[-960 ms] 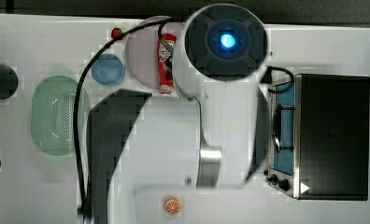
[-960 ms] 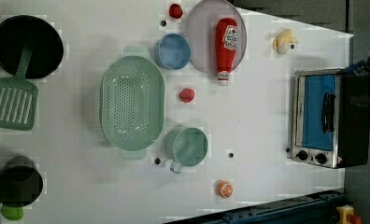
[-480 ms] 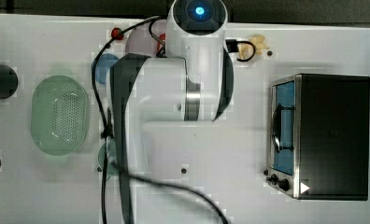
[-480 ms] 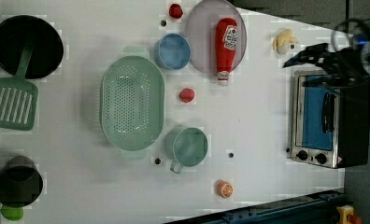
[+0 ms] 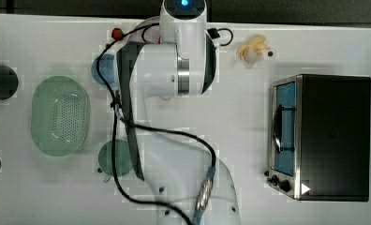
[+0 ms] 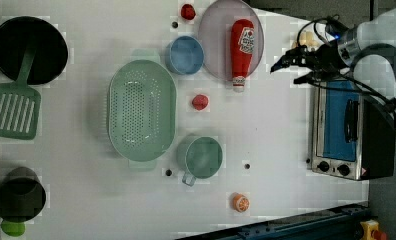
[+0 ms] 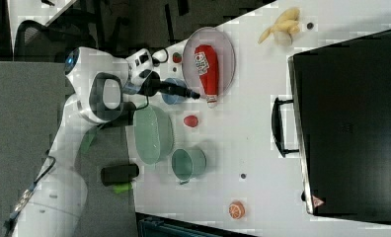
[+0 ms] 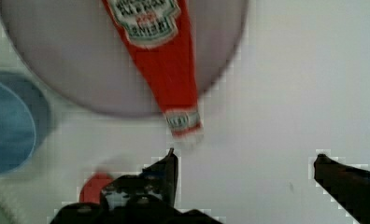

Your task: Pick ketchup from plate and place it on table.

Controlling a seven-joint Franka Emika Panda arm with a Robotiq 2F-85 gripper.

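The robot's gripper should bring the ketchup from the plate onto the table, so next it should grab the ketchup by its labeled body (image 6: 247,41) (image 8: 153,25).
The ketchup (image 6: 241,50) is a slim red bottle lying flat on the pale lilac plate (image 6: 216,40), and its white cap end reaches over the plate's rim toward the table (image 6: 266,130). In the left view my gripper (image 6: 284,74) hangs open to the right of the bottle, apart from it. The right view has the gripper (image 7: 196,95) just beside the cap of the ketchup (image 7: 206,66). In the wrist view the ketchup (image 8: 160,51) lies on the plate (image 8: 57,70) ahead of the open gripper (image 8: 245,157), with nothing between the fingers. In the top view my arm hides bottle and plate.
A blue bowl (image 6: 184,54) touches the plate's side, with a green perforated basket (image 6: 142,110), a small red fruit (image 6: 200,102) and a teal mug (image 6: 202,157) nearby. A toaster oven (image 6: 346,130) stands to the side of my arm. A banana (image 5: 252,49) lies at the table's edge.
In the left view the arm came in from the right and the gripper moved left toward the plate. The ketchup has not moved.
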